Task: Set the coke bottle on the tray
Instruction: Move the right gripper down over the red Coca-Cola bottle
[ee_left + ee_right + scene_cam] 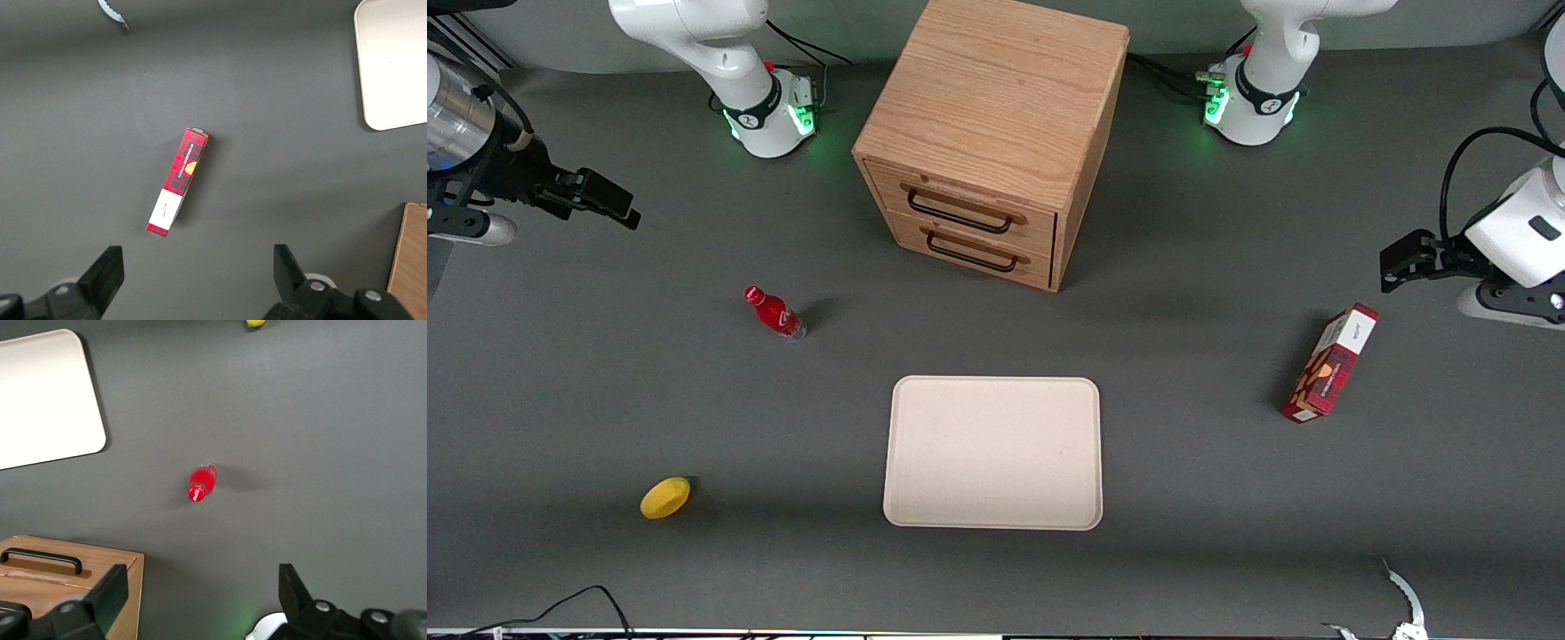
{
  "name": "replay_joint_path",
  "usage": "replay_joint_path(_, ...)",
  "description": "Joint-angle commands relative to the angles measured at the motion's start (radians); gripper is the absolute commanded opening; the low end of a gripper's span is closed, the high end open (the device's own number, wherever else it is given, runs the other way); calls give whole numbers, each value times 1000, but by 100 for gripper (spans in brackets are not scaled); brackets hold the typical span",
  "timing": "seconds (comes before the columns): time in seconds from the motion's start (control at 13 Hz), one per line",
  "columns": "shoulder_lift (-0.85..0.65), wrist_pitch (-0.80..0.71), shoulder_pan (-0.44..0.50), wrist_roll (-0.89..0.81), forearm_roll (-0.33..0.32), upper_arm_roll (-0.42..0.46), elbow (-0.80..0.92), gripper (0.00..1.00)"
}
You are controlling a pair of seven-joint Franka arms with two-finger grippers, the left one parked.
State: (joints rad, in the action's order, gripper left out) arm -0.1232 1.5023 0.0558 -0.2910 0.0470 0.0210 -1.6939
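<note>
My right gripper grabs the coke bottle by its red cap [754,294] next, to set the bottle on the cream tray [993,452].
The coke bottle [775,313], small and red with a red cap, stands upright on the grey table; it also shows in the right wrist view [202,482]. The cream tray [993,452] lies flat and bare, nearer the front camera than the drawer cabinet, and its corner shows in the right wrist view [47,397]. My right gripper [609,204] hangs high above the table at the working arm's end, well away from the bottle, open and empty. Its fingers [110,593] stand wide apart in the wrist view.
A wooden two-drawer cabinet [996,133] stands farther from the front camera than the tray. A yellow lemon [665,497] lies near the front edge toward the working arm's end. A red snack box [1330,363] lies toward the parked arm's end.
</note>
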Motion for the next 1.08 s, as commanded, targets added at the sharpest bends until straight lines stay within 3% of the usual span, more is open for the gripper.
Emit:
replay_joint_path(0.0, 20, -60, 9, -10, -7, -3, 40, 100)
replay_joint_path(0.38, 28, -32, 15, 1, -4, 48, -24, 100)
replay_joint_path(0.85, 26, 604, 15, -23, -6, 105, -516, 100)
replay_joint_path(1.0, 85, 738, 15, -23, -33, 105, -576, 100)
